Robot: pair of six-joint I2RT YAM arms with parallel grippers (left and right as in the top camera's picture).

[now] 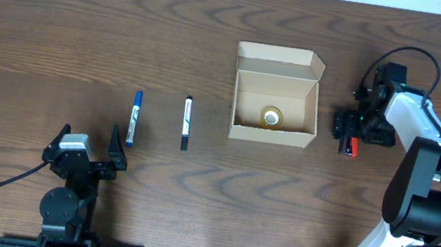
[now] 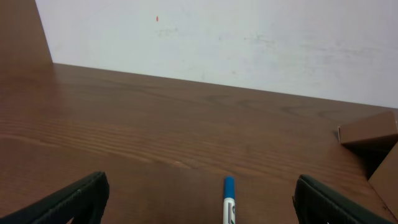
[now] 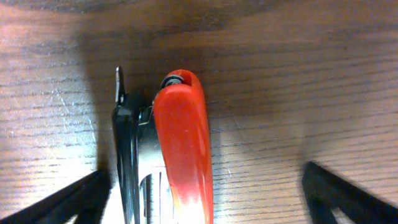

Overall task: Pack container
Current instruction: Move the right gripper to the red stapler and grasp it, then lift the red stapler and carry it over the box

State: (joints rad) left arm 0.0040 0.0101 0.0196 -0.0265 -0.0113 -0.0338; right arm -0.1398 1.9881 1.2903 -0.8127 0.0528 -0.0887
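Note:
The robot's right gripper needs to close on the stapler: its fingers reach the tabletop on either side of the stapler's red and black body.
The container [image 1: 271,133] is a tan cardboard box standing open in the middle of the table, its flap lid folded back. A roll of clear tape [image 1: 271,116] lies inside it. A blue pen [image 1: 134,117] and a black pen [image 1: 186,122] lie on the table to its left. My left gripper [image 1: 89,136] is open and empty near the front edge, with the blue pen [image 2: 229,200] just ahead of it. My right gripper [image 1: 347,132] is open, right of the box, straddling a red and black stapler [image 3: 183,143] lying on the table.
A corner of the box [image 2: 373,130] shows at the right edge of the left wrist view. A pale wall stands behind the table's far edge. The right arm's base stands at the front right.

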